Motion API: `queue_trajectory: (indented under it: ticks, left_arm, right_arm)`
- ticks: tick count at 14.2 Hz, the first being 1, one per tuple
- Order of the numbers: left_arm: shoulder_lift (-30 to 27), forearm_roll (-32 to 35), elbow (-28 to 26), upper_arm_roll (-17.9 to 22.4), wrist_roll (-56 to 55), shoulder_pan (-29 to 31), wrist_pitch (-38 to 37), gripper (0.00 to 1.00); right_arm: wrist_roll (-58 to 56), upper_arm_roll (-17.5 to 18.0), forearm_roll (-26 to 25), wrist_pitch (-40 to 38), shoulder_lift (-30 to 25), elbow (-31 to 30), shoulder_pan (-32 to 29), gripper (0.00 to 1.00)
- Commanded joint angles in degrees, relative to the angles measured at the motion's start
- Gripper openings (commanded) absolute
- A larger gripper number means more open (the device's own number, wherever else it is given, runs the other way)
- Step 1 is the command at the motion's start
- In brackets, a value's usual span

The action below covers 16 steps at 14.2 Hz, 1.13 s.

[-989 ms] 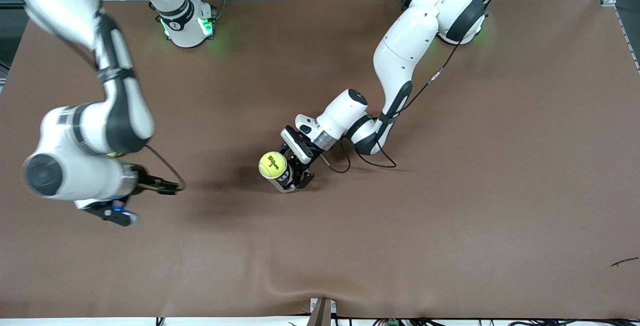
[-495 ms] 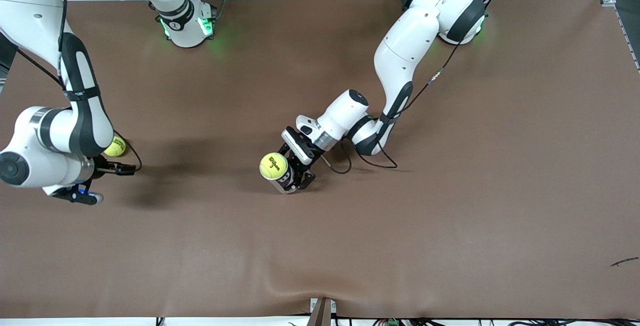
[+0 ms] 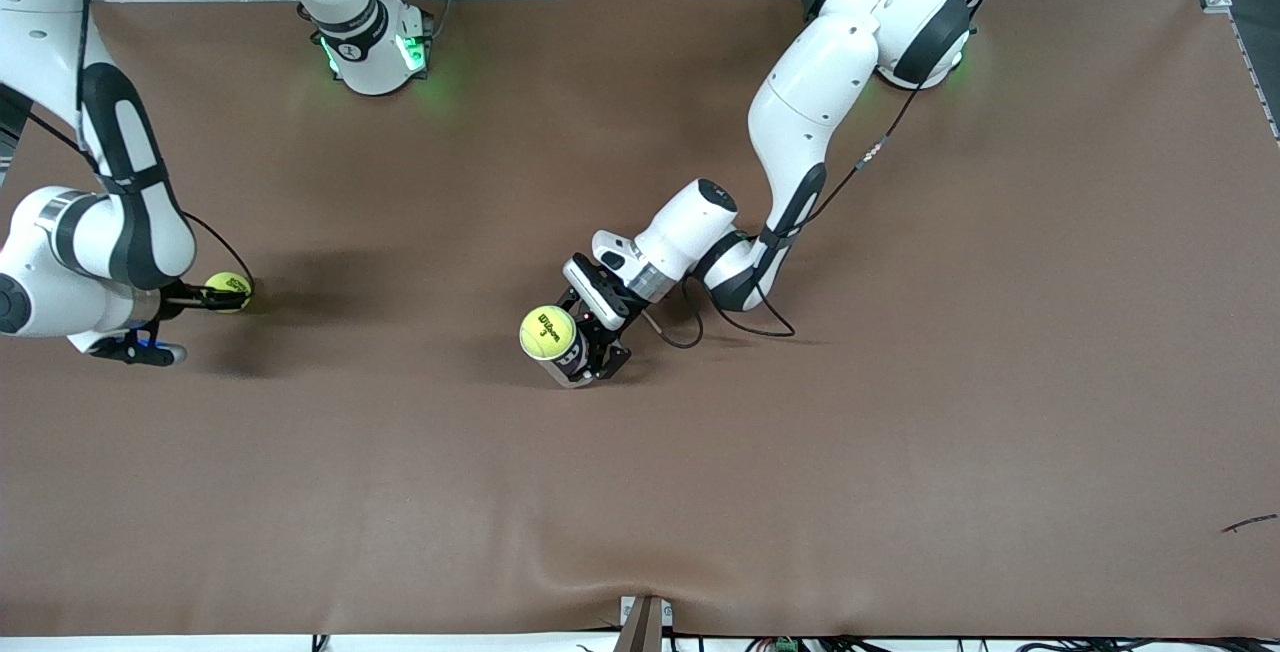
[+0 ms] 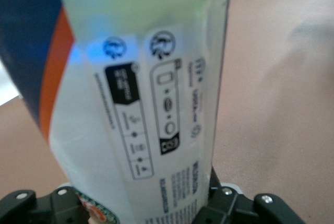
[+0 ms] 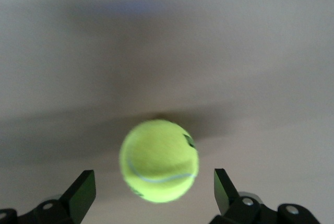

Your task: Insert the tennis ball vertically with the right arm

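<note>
The tennis ball needs to go into the can (image 3: 571, 362), so I next need to grab the ball with my right gripper by its round fuzzy body (image 3: 227, 288) to insert it.
A yellow tennis ball (image 3: 229, 289) lies on the brown table toward the right arm's end. My right gripper (image 3: 205, 301) is low beside it and open; in the right wrist view that ball (image 5: 158, 160) sits between the spread fingers (image 5: 83, 188), untouched by them. At the table's middle my left gripper (image 3: 592, 340) is shut on an upright ball can (image 3: 571, 362). A second tennis ball (image 3: 547, 332) rests in the can's mouth. In the left wrist view the can's white label (image 4: 151, 104) fills the picture above the left gripper (image 4: 141, 211).
The left arm's slack black cable (image 3: 700, 327) loops onto the table beside the can. A small dark mark (image 3: 1250, 523) lies near the front edge at the left arm's end. The brown cloth (image 3: 800, 482) covers the whole table.
My right arm has swung toward its end of the table and come down to the loose ball, which now shows. The left arm and the can have not moved.
</note>
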Motion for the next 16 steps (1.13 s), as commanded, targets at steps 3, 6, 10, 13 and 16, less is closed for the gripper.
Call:
queue_trajectory:
  ticks: [3,6,10,13,16]
  left_arm:
    - [0.2,-0.5,0.7,-0.1,-0.4,0.0,0.6,0.75]
    - [0.2,-0.4,0.7,-0.1,-0.4,0.0,0.6,0.75]
    - [0.3,-0.5,0.7,-0.1,-0.4,0.0,0.6,0.76]
    - [0.3,-0.5,0.7,-0.1,-0.4,0.0,0.6,0.76]
    - [0.3,-0.6,0.8,-0.1,-0.4,0.0,0.6,0.76]
  right_arm:
    - [-0.5,1.4,-1.3,0.9,-1.7,-3.8,-1.4,1.00]
    - [-0.3,1.4,-1.2,1.9,-1.0,-3.7,-1.4,1.00]
    - [0.0,1.4,-0.9,3.8,0.3,-3.5,-1.5,1.00]
    - [0.4,1.5,-0.6,3.7,0.3,-3.3,-1.3,0.60]
    - [0.4,1.5,-0.6,3.7,0.3,-2.8,-1.1,0.20]
